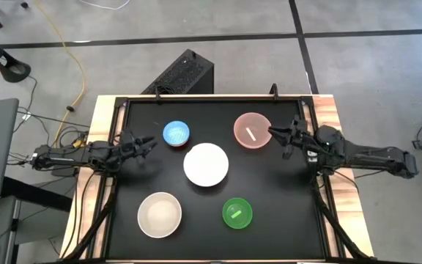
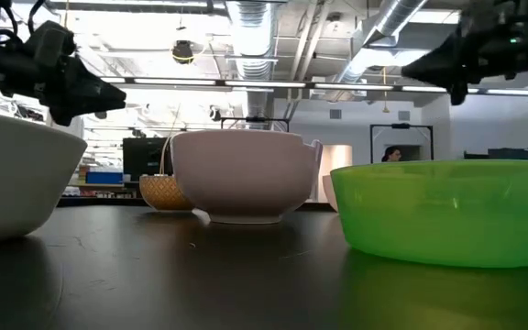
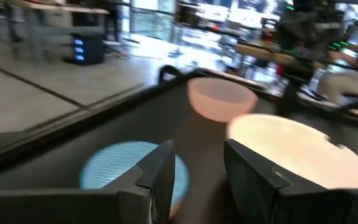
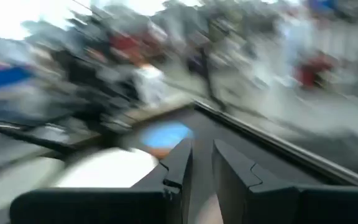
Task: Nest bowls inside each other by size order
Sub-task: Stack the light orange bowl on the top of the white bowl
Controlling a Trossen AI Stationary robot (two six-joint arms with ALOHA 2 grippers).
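My right gripper will grab the pink bowl [image 1: 252,130] by its rim next. Then the bowl can go inside the large white bowl.
Five bowls stand apart, upright on their bases, on the black table. The light blue bowl [image 1: 176,133] is at the far left, the translucent pink bowl [image 1: 252,130] at the far right, the large white bowl [image 1: 206,164] in the middle, the cream-white bowl [image 1: 159,215] at the near left and the bright green bowl [image 1: 237,213] at the near right. My left gripper [image 1: 150,140] is open, in the air just left of the blue bowl [image 3: 120,168]. My right gripper [image 1: 272,132] hangs by the pink bowl's right rim, with a narrow gap between its fingers [image 4: 180,163].
The table has a raised black frame [image 1: 196,98] and wooden side strips. In the low view both grippers [image 2: 108,92] [image 2: 415,69] hang above the height of the bowl rims. Bare tabletop lies between the bowls.
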